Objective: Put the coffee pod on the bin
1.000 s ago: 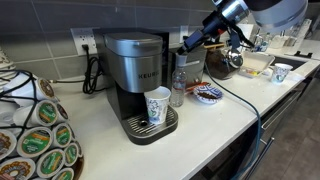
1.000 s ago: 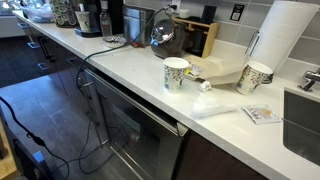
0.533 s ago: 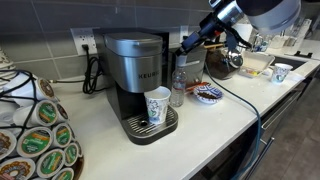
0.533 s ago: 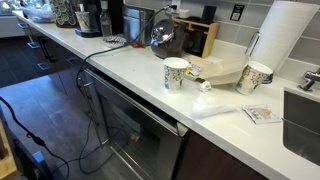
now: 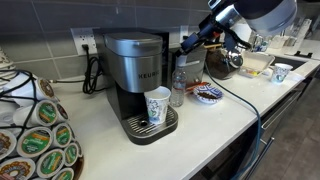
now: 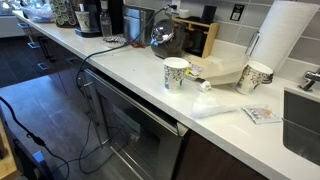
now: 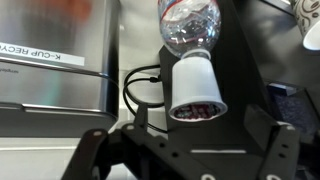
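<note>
My gripper closes on the coffee pod now, as both fingers are on either side of the pod's round lid [image 7: 198, 111] at the lid's height, above the water bottle.
My gripper [image 5: 186, 45] hangs in the air just right of the top of the black Keurig coffee machine [image 5: 135, 75], above a clear water bottle [image 5: 178, 88]. In the wrist view the gripper [image 7: 185, 152] is open and empty, its fingers wide apart. Below it stand a white paper cup [image 7: 195, 88] on the machine's drip tray and the water bottle [image 7: 190, 25]. A silver box marked K-cup recycling [image 7: 55, 50] lies at the left. Coffee pods fill a rack [image 5: 40, 140] at the near left of the counter. A white pod shows near the gripper.
A patterned cup [image 5: 157, 105] stands under the machine's spout. A plate [image 5: 208, 94], a glass pot [image 5: 225, 62] and more cups [image 5: 281, 72] sit further along the counter. In an exterior view, paper cups [image 6: 176, 73] and a towel roll [image 6: 285, 40] stand near the sink.
The arm has drifted slightly to the left, towards the machine. The gripper stays open and nothing on the counter has moved.
</note>
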